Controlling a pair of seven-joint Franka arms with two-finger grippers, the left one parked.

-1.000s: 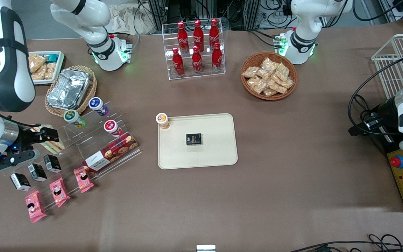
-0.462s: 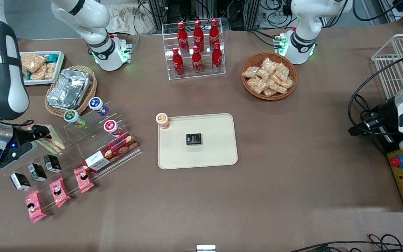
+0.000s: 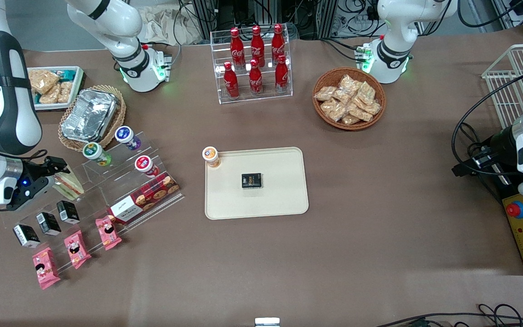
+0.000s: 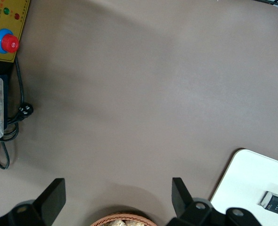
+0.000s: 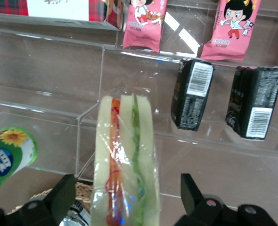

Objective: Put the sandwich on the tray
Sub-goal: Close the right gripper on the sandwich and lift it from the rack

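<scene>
The clear-wrapped sandwich will next be grabbed by its wrapped body point(image 3: 68, 184) with my right gripper, which will then put the sandwich on the tray point(image 3: 284, 190).
The sandwich point(image 3: 69, 184), a clear-wrapped white-bread wedge with green and red filling, lies on the clear stepped shelf point(image 3: 107, 181) toward the working arm's end of the table. My right gripper point(image 3: 56, 167) is open at the sandwich's end. In the right wrist view the sandwich point(image 5: 125, 160) lies between my two black fingers point(image 5: 66, 194), and a gap shows on each side of it. The cream tray point(image 3: 284, 190) lies mid-table, well off toward the parked arm's end from the sandwich. It also shows in the left wrist view point(image 4: 252, 174).
On the tray are a small black box point(image 3: 252, 180) and an orange-lidded cup point(image 3: 210, 156) at its corner. The shelf also holds lidded cups point(image 3: 145, 164), a cookie box point(image 3: 143, 198), black boxes point(image 3: 47, 222) and pink snack packets point(image 3: 75, 245). A foil container point(image 3: 90, 113) sits in a basket nearby.
My right gripper has drawn back a little along the sandwich, away from the front camera and toward the working arm's end. The sandwich stays on the shelf.
</scene>
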